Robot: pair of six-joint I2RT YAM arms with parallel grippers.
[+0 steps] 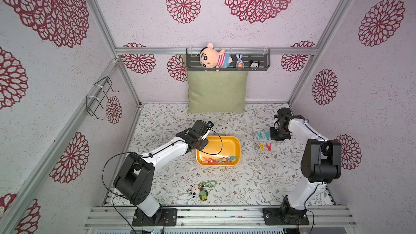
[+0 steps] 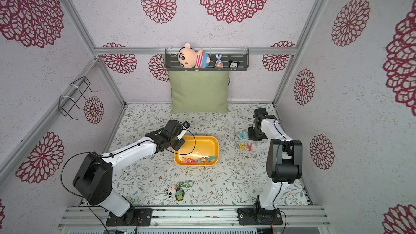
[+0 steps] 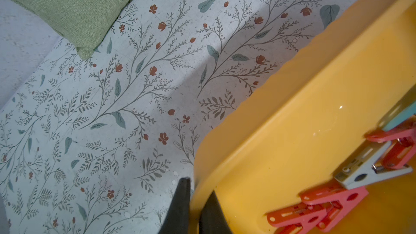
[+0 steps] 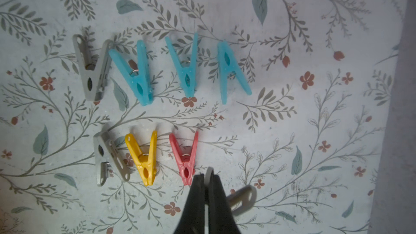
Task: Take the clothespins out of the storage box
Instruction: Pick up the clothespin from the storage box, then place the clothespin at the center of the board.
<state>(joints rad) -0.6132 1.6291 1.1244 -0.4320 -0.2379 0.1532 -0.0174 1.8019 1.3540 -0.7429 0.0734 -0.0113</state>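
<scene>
The grey clothespin (image 4: 242, 199) is above the table and would fall loosely near the red peg if I opened now. My right gripper should keep holding the clothespin until it is lower.
The yellow storage box (image 1: 227, 144) (image 2: 206, 145) lies mid-table, with several red, grey and teal clothespins (image 1: 219, 160) (image 2: 198, 160) heaped against its near wall. My left gripper (image 3: 199, 187) is shut on the box's rim (image 3: 292, 79) at the far left corner, one finger outside and one inside. Red (image 3: 324, 208) and grey (image 3: 364, 172) pegs lie close to it. To the right of the box, two rows of clothespins (image 1: 262, 140) (image 4: 146, 109) lie on the table. My right gripper (image 4: 207, 176) is shut on a grey clothespin (image 4: 242, 199) just beside the red peg (image 4: 185, 160).
A green cushion (image 1: 217, 91) leans on the back wall under a dark shelf (image 1: 263, 60) that holds plush toys. A plush keychain (image 1: 199, 192) lies near the front edge. A black wire rack (image 1: 101, 97) hangs on the left wall.
</scene>
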